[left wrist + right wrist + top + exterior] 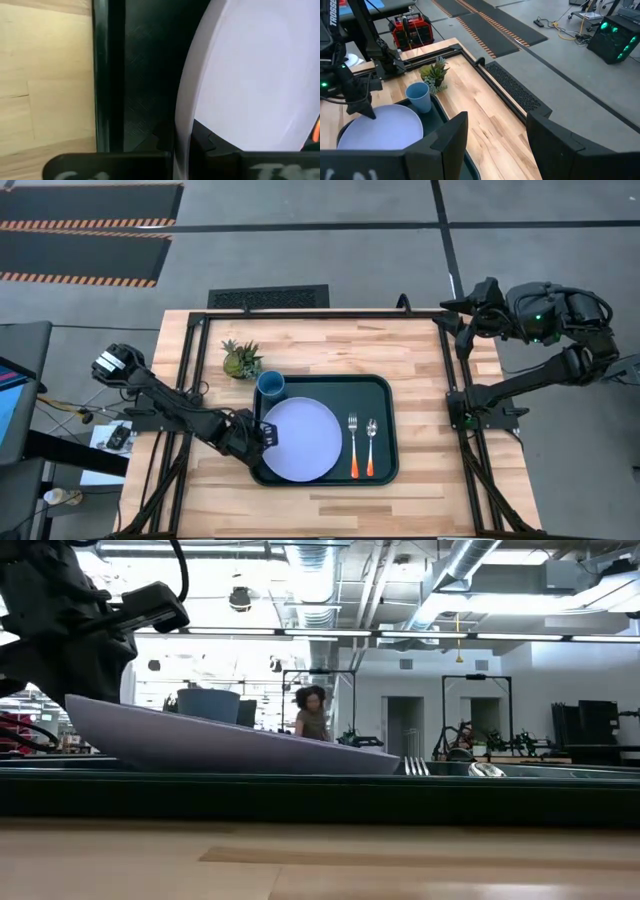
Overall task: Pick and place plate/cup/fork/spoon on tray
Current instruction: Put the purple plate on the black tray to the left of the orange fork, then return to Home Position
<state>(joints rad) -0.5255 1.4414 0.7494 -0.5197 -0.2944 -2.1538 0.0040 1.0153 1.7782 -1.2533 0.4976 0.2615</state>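
The plate's pinched edge (192, 75) hangs low inside the tray's rim (102, 75), so the plate would settle flat and my left gripper should release it now.
The lavender-blue plate (300, 438) lies in the left half of the dark green tray (386, 392). In the low view the plate (230, 745) is tilted, with its left edge raised and its right edge (392, 768) on the tray floor. My left gripper (268, 432) is shut on the plate's left rim. The blue cup (271, 385) stands in the tray's far left corner. The fork (352, 445) and the spoon (371, 445) lie side by side in the tray's right part. My right gripper (495, 135) is open and empty, raised off the table's far right corner. My left gripper pinches the plate's left rim (181, 125) between its two fingers (206, 141), one above the rim and one below it. It comes from the table's left, slanting down. The plate is tilted, its held edge lifted and its opposite edge on the tray.
A small green spiky potted plant (241, 360) stands on the table beyond the tray's far left corner. Bare wood lies to the left, right and near side of the tray. A person (313, 712) stands in the room far behind.
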